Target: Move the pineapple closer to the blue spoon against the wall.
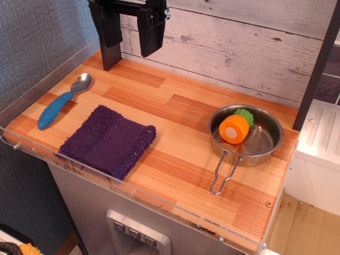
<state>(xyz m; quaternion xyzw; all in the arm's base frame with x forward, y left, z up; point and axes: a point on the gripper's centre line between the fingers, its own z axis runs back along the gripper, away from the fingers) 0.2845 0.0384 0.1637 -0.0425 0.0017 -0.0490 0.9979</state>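
The carrot has to go closer to the blue spoon (62, 101) against the wall, so the robot's gripper next needs to grip it by its orange body (234, 129).
The carrot (235, 127), a small orange toy with a white end face and green top, lies on its side inside a steel pan (265, 146) at the right of the wooden counter. The blue spoon (62, 101), with a ribbed blue handle and silver bowl, lies at the far left, near the grey-blue fabric panel. The whitewashed plank wall (239, 48) runs along the back. My black gripper (130, 32) hangs open and empty at the top left, above the back of the counter, far from the carrot.
A purple cloth (109, 139) lies front left, right of the spoon. The pan's wire handle (224, 174) points toward the front edge. A clear acrylic rim (133, 194) borders the counter's front and left. A dark post (319, 64) stands at the right.
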